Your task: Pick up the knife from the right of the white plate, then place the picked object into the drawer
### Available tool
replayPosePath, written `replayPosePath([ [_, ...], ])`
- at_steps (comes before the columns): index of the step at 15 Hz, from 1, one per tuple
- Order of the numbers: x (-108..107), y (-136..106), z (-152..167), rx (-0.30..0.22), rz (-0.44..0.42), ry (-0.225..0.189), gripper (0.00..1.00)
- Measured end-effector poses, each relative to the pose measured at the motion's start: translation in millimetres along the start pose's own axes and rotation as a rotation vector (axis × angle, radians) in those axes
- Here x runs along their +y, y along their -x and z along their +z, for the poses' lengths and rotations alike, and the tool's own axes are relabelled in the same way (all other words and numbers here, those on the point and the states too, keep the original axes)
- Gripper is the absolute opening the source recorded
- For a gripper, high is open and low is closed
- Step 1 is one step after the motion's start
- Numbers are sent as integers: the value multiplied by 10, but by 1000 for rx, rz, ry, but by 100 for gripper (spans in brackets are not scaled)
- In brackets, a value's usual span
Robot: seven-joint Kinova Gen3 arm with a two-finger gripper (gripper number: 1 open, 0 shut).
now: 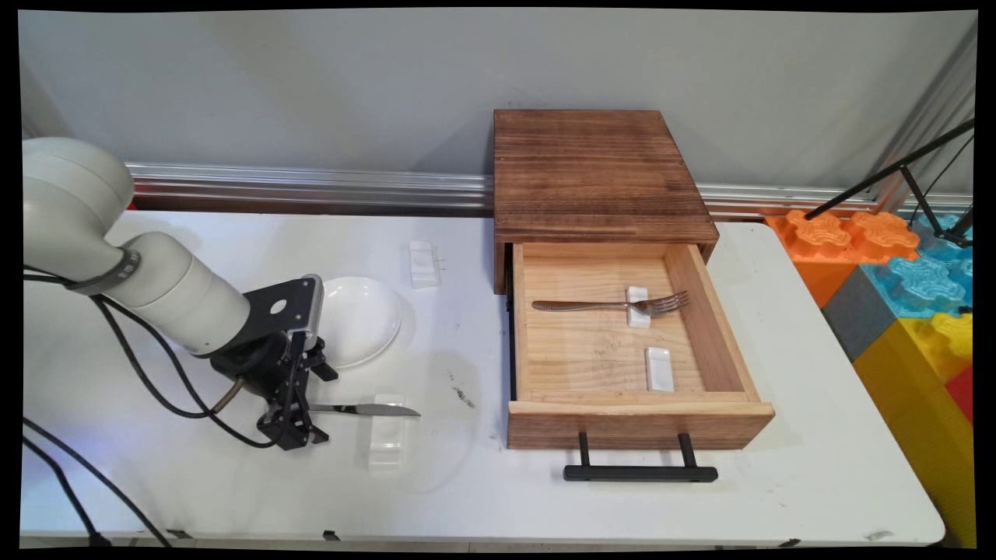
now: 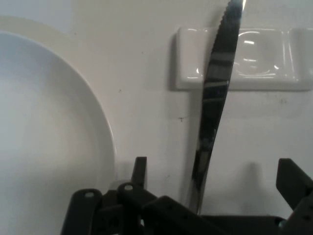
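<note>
My gripper grabs the table knife by its handle next, then lays the knife on the bare rest in the drawer.
A steel table knife lies at the table's front left, its blade resting across a small white cutlery rest. My gripper is down at the knife's handle end. In the hand view the knife runs up from between my fingers and over the rest. The gripper is open, with one finger left of the handle and the other far off to its right, neither touching it. A white plate sits just behind the gripper.
A wooden box stands at the back with its drawer pulled open. Inside, a fork lies on one white rest, and a second rest is bare. Another rest lies behind the plate. Coloured foam blocks are off the right edge.
</note>
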Motion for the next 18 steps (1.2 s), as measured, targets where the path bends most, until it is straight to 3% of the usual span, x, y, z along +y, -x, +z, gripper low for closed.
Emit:
replayPosePath([
  [6,-93,44,146,25,56,15,100],
  [7,-99,44,163,28,59,15,0],
  [13,-118,8,149,35,65,27,0],
  [18,-156,-154,-106,41,78,62,0],
])
